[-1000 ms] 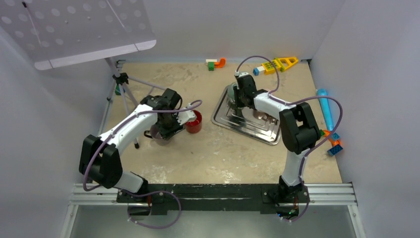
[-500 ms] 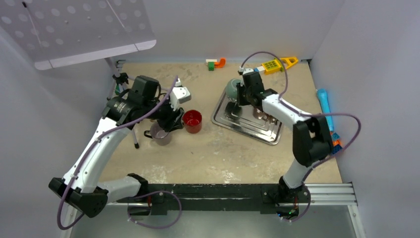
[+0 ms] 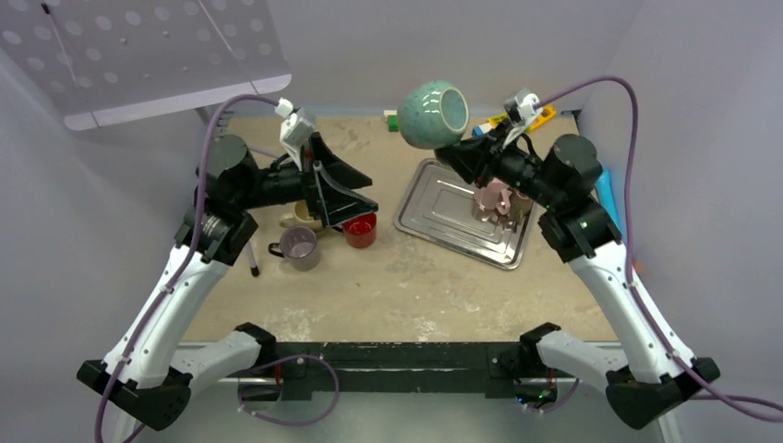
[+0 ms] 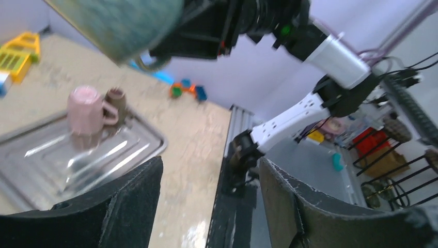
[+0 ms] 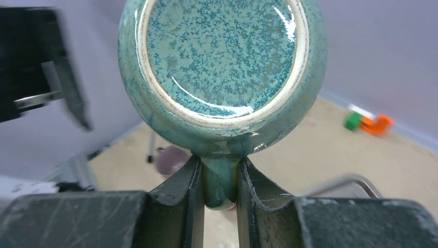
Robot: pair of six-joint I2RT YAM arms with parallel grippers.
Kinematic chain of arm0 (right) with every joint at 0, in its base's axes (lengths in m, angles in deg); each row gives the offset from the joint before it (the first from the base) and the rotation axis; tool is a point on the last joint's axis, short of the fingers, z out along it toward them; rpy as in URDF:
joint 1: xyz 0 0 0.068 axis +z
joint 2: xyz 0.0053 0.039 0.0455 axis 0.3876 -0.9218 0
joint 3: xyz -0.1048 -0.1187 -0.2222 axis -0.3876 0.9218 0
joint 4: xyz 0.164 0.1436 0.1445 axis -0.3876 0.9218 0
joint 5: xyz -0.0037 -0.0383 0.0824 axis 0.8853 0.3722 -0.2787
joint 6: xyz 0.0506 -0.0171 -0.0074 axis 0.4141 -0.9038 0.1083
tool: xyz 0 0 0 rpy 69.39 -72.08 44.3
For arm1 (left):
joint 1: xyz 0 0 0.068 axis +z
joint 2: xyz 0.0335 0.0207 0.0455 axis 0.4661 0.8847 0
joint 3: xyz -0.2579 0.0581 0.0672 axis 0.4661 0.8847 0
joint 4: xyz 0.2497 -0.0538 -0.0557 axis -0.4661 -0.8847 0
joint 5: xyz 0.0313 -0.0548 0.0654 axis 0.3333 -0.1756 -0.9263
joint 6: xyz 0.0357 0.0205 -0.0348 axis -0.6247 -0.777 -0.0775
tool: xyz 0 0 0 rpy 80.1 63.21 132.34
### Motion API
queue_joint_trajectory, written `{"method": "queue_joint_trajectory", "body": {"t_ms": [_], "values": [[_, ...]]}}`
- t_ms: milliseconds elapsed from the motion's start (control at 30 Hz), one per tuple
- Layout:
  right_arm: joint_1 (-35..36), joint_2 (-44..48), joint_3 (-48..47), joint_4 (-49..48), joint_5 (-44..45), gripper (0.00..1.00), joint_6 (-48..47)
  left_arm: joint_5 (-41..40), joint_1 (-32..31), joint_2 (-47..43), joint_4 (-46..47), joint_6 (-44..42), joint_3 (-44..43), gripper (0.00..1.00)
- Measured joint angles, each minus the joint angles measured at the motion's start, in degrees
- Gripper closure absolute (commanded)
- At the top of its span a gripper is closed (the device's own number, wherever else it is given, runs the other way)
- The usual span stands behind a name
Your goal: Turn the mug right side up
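The robot's left gripper should take hold of the teal mug's rim (image 4: 87,35), so the mug's base stays free to be set upright.
The teal speckled mug (image 3: 432,113) hangs high in the air above the far edge of the metal tray (image 3: 441,210), tipped on its side. My right gripper (image 3: 460,153) is shut on its handle. In the right wrist view the gripper (image 5: 219,173) pinches the handle, and the mug (image 5: 222,62) shows a round glazed face towards the camera. My left gripper (image 3: 355,201) is open and empty, raised above the red cup (image 3: 360,231). In the left wrist view its jaws (image 4: 209,206) stand wide apart, and the teal mug (image 4: 119,20) shows at the top.
A pink mug (image 3: 494,196) and a small brown piece stand on the tray. A purple mug (image 3: 298,245) sits left of the red cup, near a tripod (image 3: 226,161). Toy bricks (image 3: 403,118) lie at the back wall, more toys (image 3: 620,268) at the right edge.
My right arm has lifted the teal mug by its handle from the tray high into the air. My left arm has risen away from the purple mug and red cup.
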Motion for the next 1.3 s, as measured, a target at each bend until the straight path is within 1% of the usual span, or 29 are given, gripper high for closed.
{"method": "queue_joint_trajectory", "body": {"t_ms": [67,133,300,467,667,700,733,767,800,867,900,967,1000,1033,1067,1200,1267,1300], "values": [[0.9,3.4,1.1,-3.3,-5.9,1.00,1.8,2.3,0.0,-0.6,9.8,6.1,1.4,0.27],[1.8,6.2,2.5,-7.0,-11.2,1.00,4.2,3.3,0.0,-0.2,16.6,10.4,1.5,0.26],[3.3,8.7,4.2,-15.6,-21.4,1.00,9.4,3.9,0.0,0.6,27.1,17.3,1.6,0.23],[4.4,7.4,5.5,-21.0,-25.7,1.00,13.0,4.4,-0.5,2.6,33.7,21.5,-0.4,0.24],[6.8,3.9,5.6,-24.7,-25.7,1.00,15.4,5.9,-2.5,2.8,38.1,25.5,-0.6,0.27],[7.3,3.3,5.6,-25.2,-25.7,1.00,15.7,6.1,-2.7,2.8,38.7,26.2,-0.6,0.29],[7.7,2.9,5.7,-25.7,-25.7,1.00,16.0,6.4,-2.8,2.8,39.2,26.7,-0.6,0.33],[8.0,2.5,5.7,-26.1,-25.7,1.00,16.1,6.4,-2.8,2.8,39.5,27.3,-0.6,0.40],[8.3,1.9,5.7,-26.7,-25.7,1.00,16.2,6.4,-2.8,2.8,39.7,27.8,-0.6,0.52],[8.6,0.9,5.8,-28.1,-25.6,1.00,16.2,5.8,-2.8,2.8,39.2,28.8,-0.7,0.89],[8.7,0.5,5.9,-28.6,-25.6,0.90,16.1,5.0,-2.8,2.8,38.2,28.9,-0.7,1.00],[8.8,-0.1,6.3,-28.7,-24.5,0.61,14.4,4.3,-3.1,2.8,35.2,30.0,-0.7,1.00],[8.8,-0.2,6.4,-28.0,-24.0,0.49,13.7,2.9,-3.7,2.6,33.6,29.4,-0.8,1.00],[8.9,-0.3,6.6,-25.5,-22.5,0.41,12.7,1.3,-4.2,2.2,29.7,27.4,-1.0,1.00],[9.0,-0.3,6.7,-23.1,-20.8,0.38,11.8,-0.8,-4.2,1.8,25.5,25.5,-1.5,1.00],[8.2,1.5,6.7,-11.6,-7.8,0.25,6.2,-13.7,-3.4,2.3,1.0,13.2,-3.3,1.00],[7.1,3.0,6.7,-6.9,-1.3,0.23,4.7,-19.4,-3.3,5.5,-11.4,4.6,-4.0,1.00],[6.4,3.5,6.7,-5.2,1.6,0.23,4.3,-21.1,-3.3,7.3,-16.0,1.3,-4.2,1.00]]}}
